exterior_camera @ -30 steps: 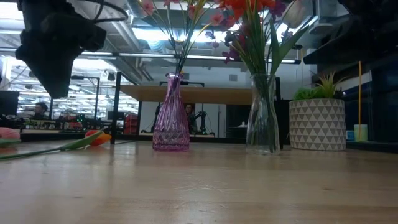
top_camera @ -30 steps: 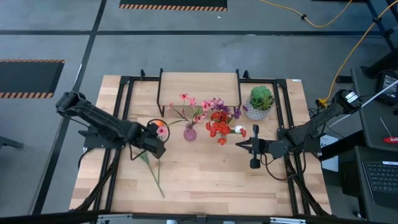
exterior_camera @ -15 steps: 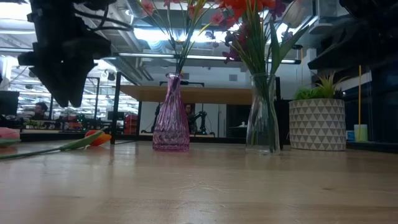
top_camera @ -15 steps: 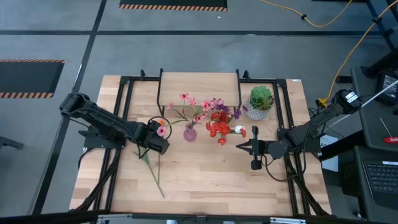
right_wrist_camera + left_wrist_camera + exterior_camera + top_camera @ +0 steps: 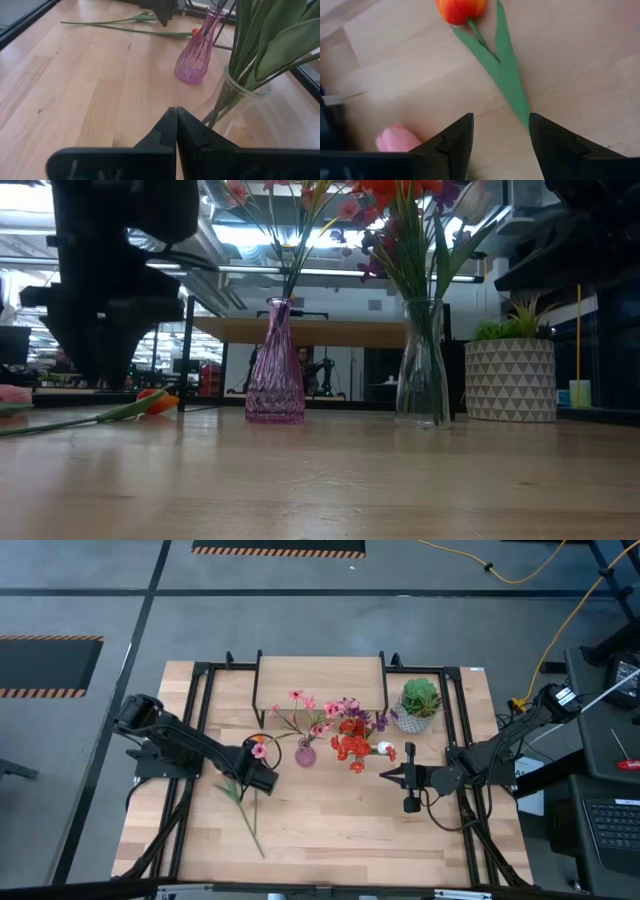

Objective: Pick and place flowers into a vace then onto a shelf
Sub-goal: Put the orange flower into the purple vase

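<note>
Next, the left gripper grips the orange tulip's stem at the leaf base, to stand the tulip in the purple glass vase point(image 5: 305, 753).
Two tulips lie flat on the table left of the vases. The orange tulip point(image 5: 461, 9) point(image 5: 158, 401) has a long green leaf and stem point(image 5: 504, 75). A pink tulip point(image 5: 395, 139) point(image 5: 260, 751) lies beside it. My left gripper point(image 5: 500, 132) point(image 5: 258, 777) is open and hovers low over the orange tulip's stem, one finger on each side, touching nothing. A purple glass vase point(image 5: 305, 753) point(image 5: 275, 365) and a clear vase point(image 5: 423, 365) stand upright holding the other flowers. The shelf point(image 5: 320, 678) stands behind them. My right gripper point(image 5: 176, 125) point(image 5: 405, 780) is shut and waits right of the clear vase.
A spiky green plant in a white patterned pot point(image 5: 417, 705) point(image 5: 510, 375) stands right of the shelf. Black frame rails point(image 5: 195, 720) run along the table's left and right sides. Bare wood lies toward the near edge point(image 5: 330, 830).
My left gripper has come down toward the tulips and shifted a little toward the table's right, staying open. The tulips and vases have not moved.
</note>
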